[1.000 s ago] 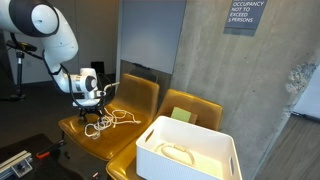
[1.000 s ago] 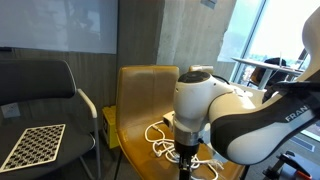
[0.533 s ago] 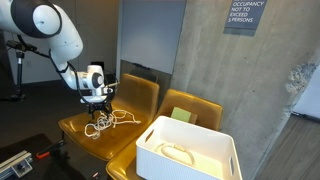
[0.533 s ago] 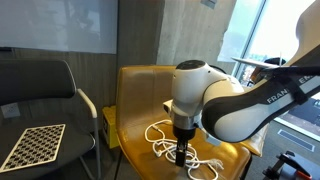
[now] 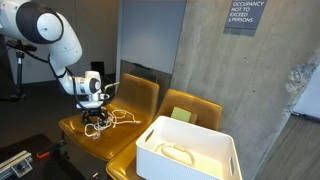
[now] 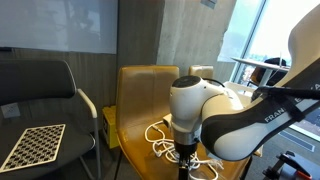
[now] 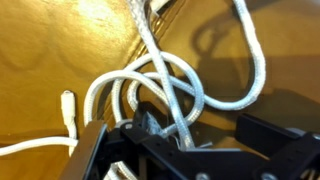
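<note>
My gripper closes on the rope next, since in an outside view the gap above the seat is closed and the rope is between both fingers.
A white rope (image 5: 118, 121) lies in a loose tangle on the seat of a mustard-yellow chair (image 5: 140, 94). It shows in both exterior views (image 6: 156, 136). My gripper (image 5: 94, 122) points down onto the rope's left part, close to the seat (image 6: 185, 160). In the wrist view the rope's loops (image 7: 170, 75) run between the two black fingers of the gripper (image 7: 188, 135), which stand apart around the strands. A white plug end (image 7: 67, 105) lies to the left.
A white bin (image 5: 190, 162) holding another pale cord sits on the neighbouring yellow chair (image 5: 197, 104), with a green item (image 5: 180, 115) behind it. A concrete wall stands behind. A black chair (image 6: 45, 88) carries a checkerboard (image 6: 32, 146).
The gripper rose a little above the rope half a second ago and has come back down onto it. The rope stays on the seat.
</note>
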Motion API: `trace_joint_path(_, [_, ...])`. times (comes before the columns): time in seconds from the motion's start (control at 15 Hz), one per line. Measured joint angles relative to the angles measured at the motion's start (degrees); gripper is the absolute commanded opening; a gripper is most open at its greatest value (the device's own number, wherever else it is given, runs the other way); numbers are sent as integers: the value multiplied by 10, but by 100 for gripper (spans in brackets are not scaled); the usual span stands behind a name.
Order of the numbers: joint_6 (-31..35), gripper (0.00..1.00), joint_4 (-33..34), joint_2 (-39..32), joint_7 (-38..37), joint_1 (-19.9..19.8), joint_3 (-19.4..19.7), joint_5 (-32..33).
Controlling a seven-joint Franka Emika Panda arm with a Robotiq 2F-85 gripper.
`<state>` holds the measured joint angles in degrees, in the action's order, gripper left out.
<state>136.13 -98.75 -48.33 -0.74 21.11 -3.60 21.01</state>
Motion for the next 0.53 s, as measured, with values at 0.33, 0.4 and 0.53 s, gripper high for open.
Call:
trace_joint_path(0.33, [-3,21,3,1,-2,5,0,0])
trace_joint_path(0.4, [-4,14,3,1,-2,6,0,0])
trace_joint_path(0.53, [-7,1,5,2,-2,7,0,0])
